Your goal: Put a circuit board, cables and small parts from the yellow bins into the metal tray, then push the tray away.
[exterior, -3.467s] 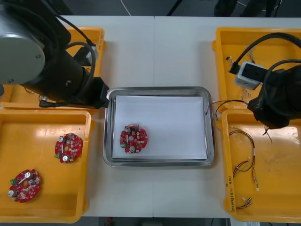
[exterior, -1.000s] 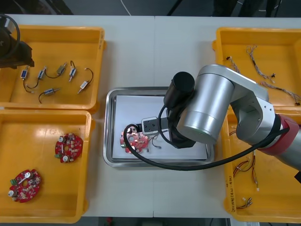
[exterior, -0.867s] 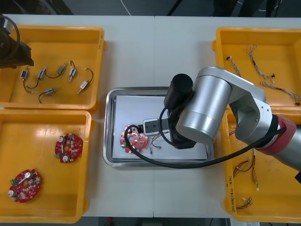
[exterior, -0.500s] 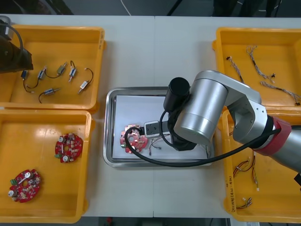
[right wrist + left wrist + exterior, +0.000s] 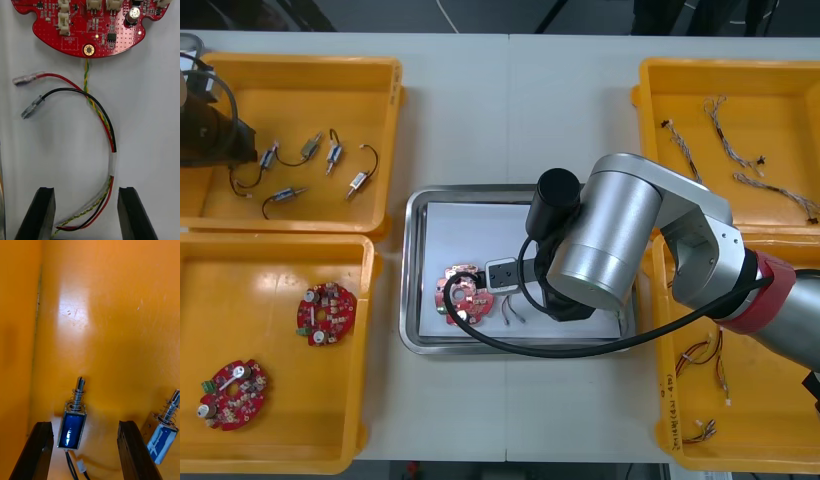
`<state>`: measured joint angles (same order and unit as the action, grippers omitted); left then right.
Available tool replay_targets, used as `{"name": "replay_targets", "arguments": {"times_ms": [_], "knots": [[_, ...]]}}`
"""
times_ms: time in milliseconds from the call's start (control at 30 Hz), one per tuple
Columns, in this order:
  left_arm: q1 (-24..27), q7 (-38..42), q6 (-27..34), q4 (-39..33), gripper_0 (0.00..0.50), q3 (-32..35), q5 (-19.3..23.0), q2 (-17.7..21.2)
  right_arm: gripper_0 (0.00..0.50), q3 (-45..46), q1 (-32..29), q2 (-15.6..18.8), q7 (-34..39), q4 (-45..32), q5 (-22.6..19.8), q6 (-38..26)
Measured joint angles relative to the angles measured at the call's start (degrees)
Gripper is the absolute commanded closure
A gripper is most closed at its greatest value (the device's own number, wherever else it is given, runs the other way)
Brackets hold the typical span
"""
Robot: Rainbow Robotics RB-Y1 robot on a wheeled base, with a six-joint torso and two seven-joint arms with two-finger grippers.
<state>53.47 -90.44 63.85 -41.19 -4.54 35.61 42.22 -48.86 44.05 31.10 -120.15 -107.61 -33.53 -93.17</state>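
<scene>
My left gripper is going to grab the small metal part by its blue body (image 5: 72, 431) next, to put the part in the metal tray.
My right gripper (image 5: 85, 213) hangs open low over the white inside of the metal tray (image 5: 470, 191). A red, black and yellow cable (image 5: 101, 123) lies flat on the white lining, its tail running between the two fingers (image 5: 42, 213). Just beyond the cable lies the round red circuit board (image 5: 90, 26), also seen in the front view (image 5: 462, 297) beside the cable (image 5: 510, 312). My left gripper (image 5: 84, 453) is open in the far left yellow bin (image 5: 385, 70), with a small metal part (image 5: 73, 420) lying between its fingers.
Another small metal part (image 5: 163, 431) lies just outside one left finger; several more (image 5: 310, 165) lie in that bin. The near left bin holds two circuit boards (image 5: 326, 311). Cables lie in both right bins (image 5: 740, 140). The right arm (image 5: 610, 250) covers the tray's right half.
The right gripper has opened and let go of the cable, which now lies on the tray. The left arm has crept farther into the far left bin.
</scene>
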Motion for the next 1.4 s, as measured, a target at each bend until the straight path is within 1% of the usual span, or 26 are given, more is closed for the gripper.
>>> {"name": "replay_targets", "arguments": {"times_ms": [200,300,333,367,400,433,467,567,667,900,1067,1133,1267,1400], "knots": [[0.01,0.0,-1.68,1.56,0.0,0.0,0.15,-0.5,0.0,0.0,0.0,-0.01,0.0,-0.07,0.43,0.0],[0.11,0.0,-1.68,1.61,0.0,0.0,0.2,-0.51,0.0,0.0,-0.13,-0.01,0.0,-0.83,1.71,-0.09],[0.15,0.0,-1.68,1.61,0.007,0.0,0.21,-0.52,0.0,0.0,-0.23,-0.01,0.0,-1.36,2.36,-0.11],[0.17,-0.01,-1.68,1.62,0.069,0.0,0.21,-0.52,0.0,0.0,-0.37,-0.01,0.0,-2.04,3.04,-0.16],[0.17,-0.01,-1.68,1.62,0.274,0.0,0.22,-0.53,0.0,0.0,-0.54,-0.01,0.0,-2.82,3.8,-0.29],[0.18,-0.01,-1.68,1.63,0.465,0.0,0.23,-0.53,0.0,0.0,-0.71,-0.01,0.0,-3.62,4.48,-0.53],[0.18,-0.01,-1.68,1.63,0.497,0.0,0.23,-0.53,0.0,0.0,-0.87,-0.01,0.0,-4.47,5.11,-0.84],[0.18,-0.01,-1.68,1.72,0.499,0.0,0.26,-0.55,0.0,0.09,-1.4,-0.04,0.0,-6.99,6.35,-1.94],[0.18,-0.02,-1.68,1.76,0.499,0.0,0.32,-0.56,0.0,1.13,-1.68,-0.68,0.0,-8.25,6.49,-4.72],[0.18,-0.04,-1.68,1.78,0.5,0.0,0.37,-0.57,0.0,9.56,-2.18,-5.21,0.0,-10.27,6.49,-15.53],[0.31,-0.05,-1.2,1.73,0.5,0.0,0.4,-0.57,0.0,15.21,-2.4,-6.14,0.01,-14.71,6.49,-16.5],[0.44,-0.05,0.88,1.11,0.5,0.0,0.4,-0.54,0.0,17.6,-2.41,-6.15,0.01,-16.2,6.49,-16.54],[0.45,-0.05,6.7,-2.42,0.499,0.0,0.4,-0.37,0.0,23.63,-2.47,-6.16,0.01,-18.3,5.95,-16.62],[0.45,-0.05,10.76,-6.28,0.499,0.02,0.41,0.07,0.0,30.0,-2.54,-6.03,0.01,-18.65,2.68,-16.67]]}}
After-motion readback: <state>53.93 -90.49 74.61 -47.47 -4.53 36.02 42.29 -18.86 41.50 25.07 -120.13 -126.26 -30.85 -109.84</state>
